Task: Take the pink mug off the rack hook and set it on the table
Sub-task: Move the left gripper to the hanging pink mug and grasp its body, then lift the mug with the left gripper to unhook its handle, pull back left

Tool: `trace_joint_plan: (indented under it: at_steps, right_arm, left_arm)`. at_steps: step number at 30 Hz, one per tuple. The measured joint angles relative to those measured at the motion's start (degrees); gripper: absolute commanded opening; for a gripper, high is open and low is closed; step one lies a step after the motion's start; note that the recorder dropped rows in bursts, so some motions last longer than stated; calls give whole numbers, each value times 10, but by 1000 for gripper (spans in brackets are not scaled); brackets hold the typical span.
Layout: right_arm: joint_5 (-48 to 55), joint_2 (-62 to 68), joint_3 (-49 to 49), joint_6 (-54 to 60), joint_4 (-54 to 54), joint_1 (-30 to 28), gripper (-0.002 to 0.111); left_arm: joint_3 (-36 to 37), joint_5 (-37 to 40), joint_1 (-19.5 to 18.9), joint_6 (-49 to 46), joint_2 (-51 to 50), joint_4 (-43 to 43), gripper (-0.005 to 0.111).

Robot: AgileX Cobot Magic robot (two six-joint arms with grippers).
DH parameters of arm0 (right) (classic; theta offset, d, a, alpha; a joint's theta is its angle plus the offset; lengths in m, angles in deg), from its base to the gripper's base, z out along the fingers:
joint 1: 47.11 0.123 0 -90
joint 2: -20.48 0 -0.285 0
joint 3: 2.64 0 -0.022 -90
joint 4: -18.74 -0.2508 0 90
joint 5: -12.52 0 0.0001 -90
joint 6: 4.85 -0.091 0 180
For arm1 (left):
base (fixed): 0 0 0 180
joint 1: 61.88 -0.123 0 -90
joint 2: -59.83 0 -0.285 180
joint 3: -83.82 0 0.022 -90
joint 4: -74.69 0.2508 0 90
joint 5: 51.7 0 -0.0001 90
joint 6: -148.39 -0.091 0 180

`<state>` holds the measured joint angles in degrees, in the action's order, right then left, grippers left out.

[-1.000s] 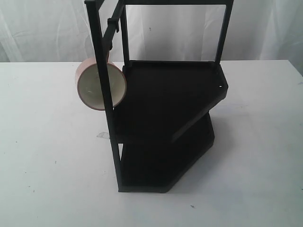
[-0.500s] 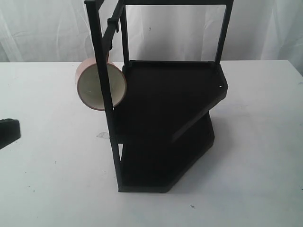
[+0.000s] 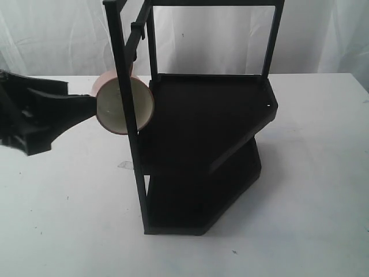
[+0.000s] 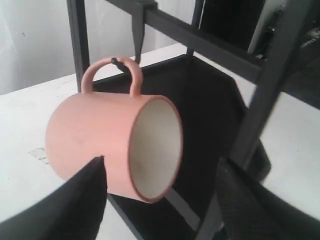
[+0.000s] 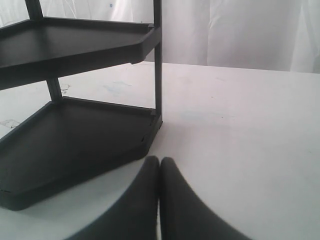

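Observation:
I should next take hold of the pink mug by its rim point(image 4: 131, 162) with my left gripper, so its loop handle stays free to slip off the rack hook.
The pink mug point(image 3: 112, 92) hangs by its loop handle point(image 4: 107, 67) from the rack hook point(image 4: 116, 61), a short black peg on the upper side bar of the black rack point(image 3: 202, 121). Its cream mouth faces the exterior camera, with the rack's front post crossing it. My left gripper point(image 3: 86, 105) has come in from the left, level with the mug. It is open point(image 4: 162, 162), both fingers still short of the mug and touching nothing. My right gripper point(image 5: 159, 161) is shut and empty, low over the table point(image 5: 240, 125) by the rack's bottom shelf.
The two-shelf rack point(image 5: 75, 140) stands mid-table, its upright posts point(image 3: 128, 115) and top bars point(image 4: 200, 37) close around the mug. White tabletop point(image 3: 63, 208) stretches to the left and in front of the rack. A white curtain hangs behind.
My left gripper has entered from the left edge and moved across toward the mug, reaching its side. The mug and the rack have not moved.

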<state>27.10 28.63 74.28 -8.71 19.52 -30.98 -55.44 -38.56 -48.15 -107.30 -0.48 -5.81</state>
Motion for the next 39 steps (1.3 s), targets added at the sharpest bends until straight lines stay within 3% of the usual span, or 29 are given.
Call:
trace_joint_plan:
  at_steps: [12,25,39]
  right_arm:
    - [0,0,0,0,0,0,0]
    - [0,0,0,0,-2,0,0]
    - [0,0,0,0,-8,0,0]
  left_arm:
    - [-69,-102,48,-50,-136,-12,66]
    - [-109,-179,49,-53,-188,-13,66]
    - [-125,-179,49,-53,-223,-11,63]
